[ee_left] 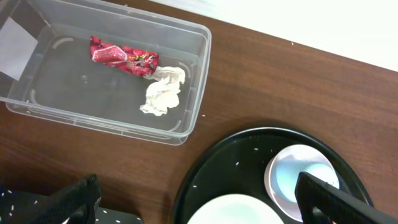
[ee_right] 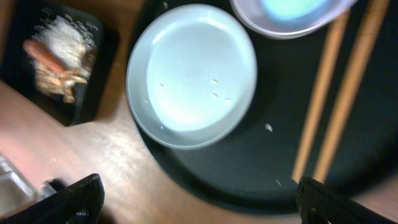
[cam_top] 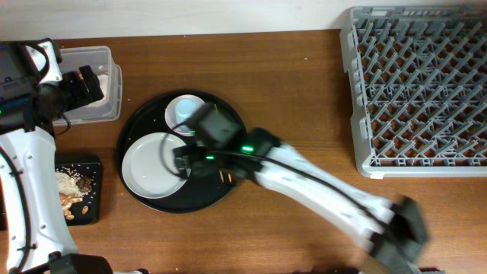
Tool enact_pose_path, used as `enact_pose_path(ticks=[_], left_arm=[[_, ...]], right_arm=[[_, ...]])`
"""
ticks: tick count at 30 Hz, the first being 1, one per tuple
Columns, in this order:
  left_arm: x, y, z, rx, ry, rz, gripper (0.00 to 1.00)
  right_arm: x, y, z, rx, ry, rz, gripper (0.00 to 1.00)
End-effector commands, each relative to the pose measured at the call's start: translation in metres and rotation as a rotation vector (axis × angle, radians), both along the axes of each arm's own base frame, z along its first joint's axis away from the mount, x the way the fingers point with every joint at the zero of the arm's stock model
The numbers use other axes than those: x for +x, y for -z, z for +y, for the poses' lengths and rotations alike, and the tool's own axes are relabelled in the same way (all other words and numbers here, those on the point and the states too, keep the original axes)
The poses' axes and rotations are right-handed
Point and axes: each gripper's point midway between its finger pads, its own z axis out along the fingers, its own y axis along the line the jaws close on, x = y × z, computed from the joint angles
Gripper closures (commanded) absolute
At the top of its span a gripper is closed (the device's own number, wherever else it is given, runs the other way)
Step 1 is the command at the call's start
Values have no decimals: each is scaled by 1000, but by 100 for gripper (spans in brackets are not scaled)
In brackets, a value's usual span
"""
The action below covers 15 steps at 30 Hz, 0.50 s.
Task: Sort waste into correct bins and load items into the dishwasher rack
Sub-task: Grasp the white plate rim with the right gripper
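The robot's right gripper next has to grab the white plate by its rim on the chopsticks' side (cam_top: 184,170) (ee_right: 250,88), so that the plate's opposite edge stays free to load into the dishwasher rack.
The white plate (cam_top: 151,164) and the small white bowl (cam_top: 183,112) sit on the round black tray (cam_top: 144,122). A pale blue cup (ee_left: 289,182) appears to sit inside the bowl. The wooden chopsticks (ee_right: 336,87) lie on the tray right of the plate. The clear tub (ee_left: 186,68) holds the red wrapper (ee_left: 121,56) and the white tissue (ee_left: 163,92). The black bin (cam_top: 93,164) holds rice scraps (ee_right: 65,31) and a carrot (ee_right: 46,56). My left gripper (ee_left: 199,208) is open and empty over the clear tub. My right gripper (ee_right: 208,205) is open and empty, over the tray near the plate's right rim.
The grey dishwasher rack (cam_top: 418,84) stands at the far right and holds nothing in view. My right arm (cam_top: 319,186) stretches across the table from the bottom right to the tray. Stray rice grains dot the tray and the plate.
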Motion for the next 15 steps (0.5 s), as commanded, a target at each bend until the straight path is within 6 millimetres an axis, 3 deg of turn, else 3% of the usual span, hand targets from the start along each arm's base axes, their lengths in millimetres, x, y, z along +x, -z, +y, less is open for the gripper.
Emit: enact_pose_path(ticks=[1,5,9,15], left_arm=[[0,1,1,-4,-10,1,1],[0,1,1,-5,-10,1,1],[0,1,1,-4,-10,1,1],[0,1,1,-5,-10,1,1]], right_arm=[[10,31,25,-20,81,73,2],[16,69,33,-46,133,134,1],[16,94,36,-67,165,173,3],[12,112,47,-65,177,185,37]])
